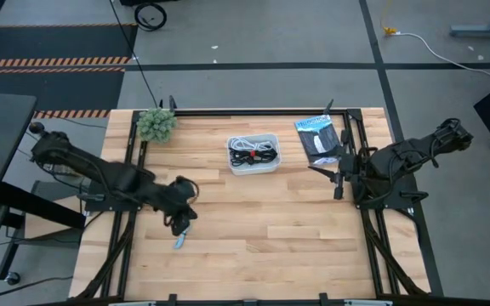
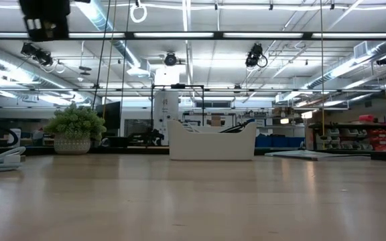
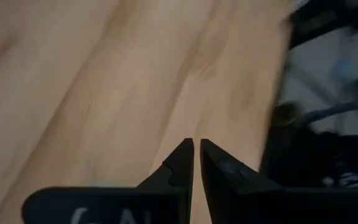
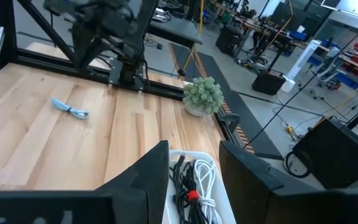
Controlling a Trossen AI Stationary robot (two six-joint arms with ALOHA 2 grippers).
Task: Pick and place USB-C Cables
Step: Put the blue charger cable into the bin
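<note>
My left gripper will next take the pale blue bundle by its tied middle [image 1: 182, 234], so the last cable can be added to the white tray [image 1: 253, 155].
A white tray [image 1: 253, 155] sits at the table's far middle. In it lie a black cable bundle with a red tie [image 4: 193, 196] and a white cable [image 4: 209, 180]. A pale bluish-white cable bundle [image 1: 179, 242] lies loose on the wood near the left side, also shown in the right wrist view [image 4: 71, 109]. My left gripper [image 1: 179, 228] hovers just on the far side of that bundle, and its fingers [image 3: 196, 152] are slightly open with nothing between them. My right gripper [image 4: 194, 165] is open at the table's right side [image 1: 330, 180], facing the tray.
A flat black-and-blue packet [image 1: 320, 138] lies right of the tray, close to my right gripper. A small potted plant [image 1: 156, 124] stands at the far left corner. Black frame rails [image 1: 130, 170] run along both sides of the table. Bare wood [image 1: 270, 238] spans the near half.
</note>
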